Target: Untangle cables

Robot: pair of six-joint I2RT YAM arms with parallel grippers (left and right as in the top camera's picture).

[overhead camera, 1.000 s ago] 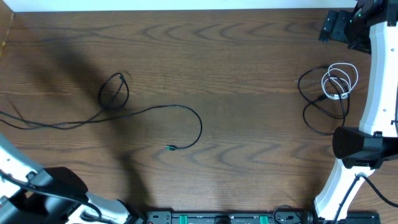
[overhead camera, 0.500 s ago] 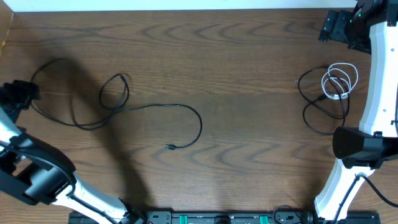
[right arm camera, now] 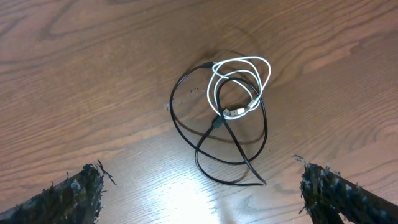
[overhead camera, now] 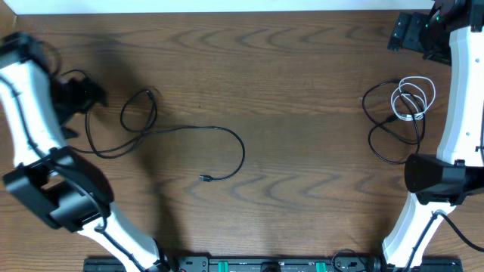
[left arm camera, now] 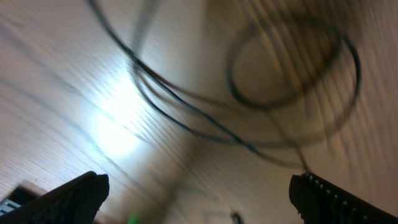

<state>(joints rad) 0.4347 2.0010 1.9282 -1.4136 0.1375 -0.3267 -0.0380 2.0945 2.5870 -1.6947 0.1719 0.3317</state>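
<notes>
My left gripper grabs the long black cable (overhead camera: 189, 130) next by a part away from its small loop, leaving the cable's plug free, to untangle the cable.
A long black cable (overhead camera: 189, 130) lies left of centre, with a small loop (overhead camera: 139, 110) and its plug end (overhead camera: 204, 178) toward the middle. My left gripper (overhead camera: 89, 95) hovers over that cable's left end. In the blurred left wrist view the cable's loops (left arm camera: 292, 68) lie below, and the gripper (left arm camera: 199, 202) is open with nothing between its fingers. At the right, a white cable (overhead camera: 414, 98) is coiled over another black cable (overhead camera: 386, 128). The right wrist view shows the white coil (right arm camera: 239, 78) crossing the black loops (right arm camera: 214, 146). My right gripper (right arm camera: 205, 196) is open above them.
The wood table's (overhead camera: 302, 68) far edge runs along the top. The right arm (overhead camera: 461, 113) stands along the right side, with its gripper (overhead camera: 408, 34) at the far right corner. The left arm's base (overhead camera: 192, 264) sits at the near left.
The left arm swung from the near-left corner up to the far left. It dragged the long cable's left end rightward into a bend, and its jaws opened. The right arm stayed still.
</notes>
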